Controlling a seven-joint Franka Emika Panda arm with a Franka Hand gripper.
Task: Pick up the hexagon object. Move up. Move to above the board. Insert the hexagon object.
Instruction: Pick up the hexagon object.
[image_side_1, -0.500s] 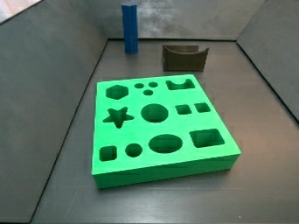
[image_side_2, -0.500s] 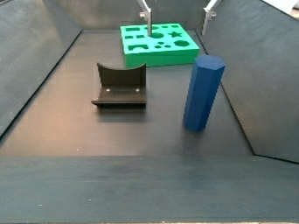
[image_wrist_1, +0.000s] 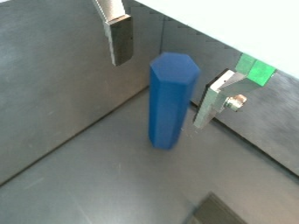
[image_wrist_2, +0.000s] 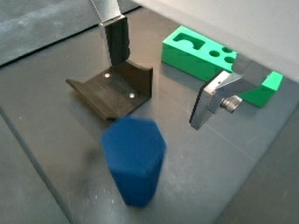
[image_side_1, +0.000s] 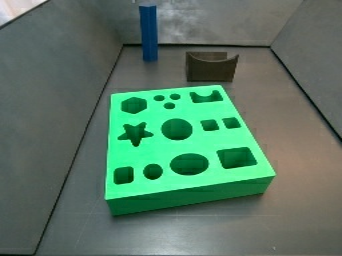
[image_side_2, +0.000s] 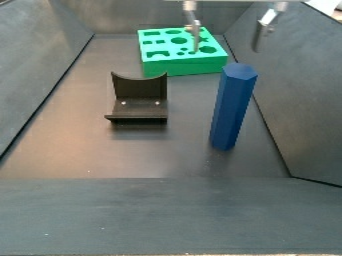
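Observation:
My gripper grabs the hexagon object by its top end (image_side_1: 148, 10) (image_wrist_1: 174, 70) next, so its lower end stays free to enter the board's hexagonal hole.
The hexagon object, a tall blue peg, stands upright on the dark floor near a wall in both side views (image_side_1: 148, 30) (image_side_2: 231, 105). It also shows in both wrist views (image_wrist_1: 172, 101) (image_wrist_2: 135, 162). The green board (image_side_1: 187, 150) (image_side_2: 181, 48) lies flat with its cut-out holes empty; a corner shows in a wrist view (image_wrist_2: 198, 57). My gripper (image_side_2: 230, 20) is open and empty, high above the peg. In a wrist view the peg shows between its fingers (image_wrist_1: 118, 35), untouched. The gripper (image_wrist_1: 162, 92) (image_wrist_2: 158, 94) is out of view in one side view.
The dark grey fixture (image_side_1: 211, 65) (image_side_2: 136, 98) (image_wrist_2: 114, 90) with a notched top stands on the floor beside the peg. Sloping grey walls (image_side_2: 301, 90) close in the floor on the sides.
The gripper's fingers have shifted sideways and slightly down in the side view, closer to above the peg. The peg, board and fixture have not moved.

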